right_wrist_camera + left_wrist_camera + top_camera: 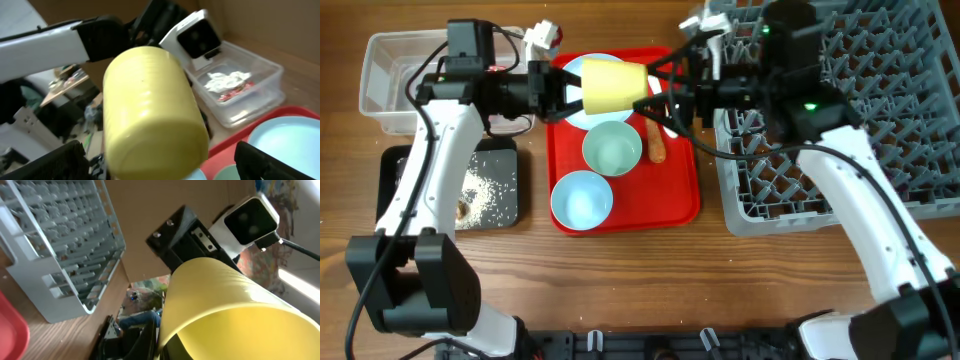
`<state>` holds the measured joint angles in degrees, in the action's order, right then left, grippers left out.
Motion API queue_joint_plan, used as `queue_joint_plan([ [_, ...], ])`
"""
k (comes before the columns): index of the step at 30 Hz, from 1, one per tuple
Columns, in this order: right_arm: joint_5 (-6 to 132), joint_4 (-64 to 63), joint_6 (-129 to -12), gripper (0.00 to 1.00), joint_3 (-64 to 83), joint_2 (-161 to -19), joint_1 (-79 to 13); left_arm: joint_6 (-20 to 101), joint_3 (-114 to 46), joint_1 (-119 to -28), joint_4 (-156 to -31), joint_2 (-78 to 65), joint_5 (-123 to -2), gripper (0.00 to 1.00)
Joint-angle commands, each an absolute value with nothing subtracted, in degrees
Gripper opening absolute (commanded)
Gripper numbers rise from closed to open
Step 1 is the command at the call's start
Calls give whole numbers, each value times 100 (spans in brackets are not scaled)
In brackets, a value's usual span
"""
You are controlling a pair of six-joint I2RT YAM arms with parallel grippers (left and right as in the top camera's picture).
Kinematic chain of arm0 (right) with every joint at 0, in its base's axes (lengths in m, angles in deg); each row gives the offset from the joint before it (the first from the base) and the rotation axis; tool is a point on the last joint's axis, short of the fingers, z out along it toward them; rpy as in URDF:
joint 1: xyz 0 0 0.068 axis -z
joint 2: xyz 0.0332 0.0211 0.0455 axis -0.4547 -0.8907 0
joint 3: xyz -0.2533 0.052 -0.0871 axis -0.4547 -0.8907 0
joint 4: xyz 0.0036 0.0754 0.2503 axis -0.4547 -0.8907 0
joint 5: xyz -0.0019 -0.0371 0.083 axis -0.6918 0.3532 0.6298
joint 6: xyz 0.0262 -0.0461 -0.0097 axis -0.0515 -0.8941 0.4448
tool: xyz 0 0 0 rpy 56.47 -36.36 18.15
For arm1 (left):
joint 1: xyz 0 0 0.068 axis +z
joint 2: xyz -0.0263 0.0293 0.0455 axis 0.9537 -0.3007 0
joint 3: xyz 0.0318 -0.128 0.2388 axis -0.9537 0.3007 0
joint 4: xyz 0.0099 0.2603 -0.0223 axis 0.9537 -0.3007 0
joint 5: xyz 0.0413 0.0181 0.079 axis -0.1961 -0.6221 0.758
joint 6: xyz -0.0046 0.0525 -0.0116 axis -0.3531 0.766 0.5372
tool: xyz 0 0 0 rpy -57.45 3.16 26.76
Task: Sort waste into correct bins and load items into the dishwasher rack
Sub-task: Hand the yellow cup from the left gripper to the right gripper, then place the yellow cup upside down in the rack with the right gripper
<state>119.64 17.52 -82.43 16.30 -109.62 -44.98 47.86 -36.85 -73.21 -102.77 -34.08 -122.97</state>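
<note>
The fingers of the robot's right gripper reach only the edge of the yellow cup's base. The right gripper isn't ready to close yet and should first move farther over the cup's base, then close on the cup.
My left gripper is shut on the rim end of the yellow cup and holds it on its side above the red tray. My right gripper is open, one finger on each side of the cup's base end. In the right wrist view the cup fills the space between my open fingers. In the left wrist view the cup hides most of my jaws. The pale blue plate, pale green bowl, pale blue bowl and orange stick lie on the tray.
The red tray is in the middle. The grey dishwasher rack stands at the right. The clear tub holds tissue and a red wrapper. The black tray holds rice and a brown lump.
</note>
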Motion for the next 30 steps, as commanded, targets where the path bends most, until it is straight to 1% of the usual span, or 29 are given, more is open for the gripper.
queue_joint_plan([
  [1,12707,2266,-8114,96,1680,-11172,-4605,4804,-3733,-7459,-10211,-3336,-12487,4],
  [3,12718,2476,-7985,91,1680,-11229,-4716,4806,-3733,-7513,-10170,-3336,-12487,4],
  [8,12716,2589,-7908,62,1680,-11264,-4863,4806,-3733,-7529,-10082,-3336,-12487,4],
  [9,12716,2589,-7841,54,1680,-11266,-4863,4806,-3733,-7529,-10085,-3336,-12487,4],
  [10,12718,2589,-7841,50,1680,-11266,-4863,4806,-3733,-7529,-10085,-3336,-12487,4],
  [11,12718,2589,-7819,50,1680,-11264,-4863,4806,-3733,-7529,-10085,-3338,-12485,4],
  [12,12718,2589,-7819,49,1680,-11266,-4863,4804,-3733,-7529,-10085,-3336,-12472,13],
  [13,12718,2592,-7819,49,1682,-11264,-4854,4804,-3733,-7529,-10085,-3338,-12472,23],
  [14,12720,2592,-7819,49,1682,-11255,-4804,4804,-3733,-7529,-10085,-3336,-12472,42],
  [15,12722,2578,-7814,48,1682,-11236,-4723,4804,-3733,-7526,-10085,-3336,-12450,54],
  [16,12790,2563,-7797,47,1682,-11198,-4603,4802,-3733,-7526,-10087,-3338,-12391,62],
  [17,12939,2561,-7764,45,1682,-11150,-4423,4802,-3733,-7526,-10087,-3336,-12343,67],
  [19,13190,2480,-7598,44,1682,-11039,-3860,4802,-3733,-7522,-10087,-3338,-12205,71],
  [22,13133,2117,-7565,45,1682,-10927,-3221,4802,-3733,-7524,-10089,-3338,-11892,72],
  [24,12821,1451,-7725,45,1682,-10805,-2644,4800,-3733,-7524,-10091,-3338,-11582,73],
  [25,12394,952,-7908,45,1682,-10704,-2367,4800,-3733,-7524,-10113,-3338,-11381,73],
  [28,10368,-449,-8354,45,1724,-10293,-1910,4800,-3733,-7524,-10371,-3338,-10223,77],
  [30,8738,-1354,-8413,44,1868,-9933,-1768,4802,-3733,-7529,-10731,-3338,-8937,79],
])
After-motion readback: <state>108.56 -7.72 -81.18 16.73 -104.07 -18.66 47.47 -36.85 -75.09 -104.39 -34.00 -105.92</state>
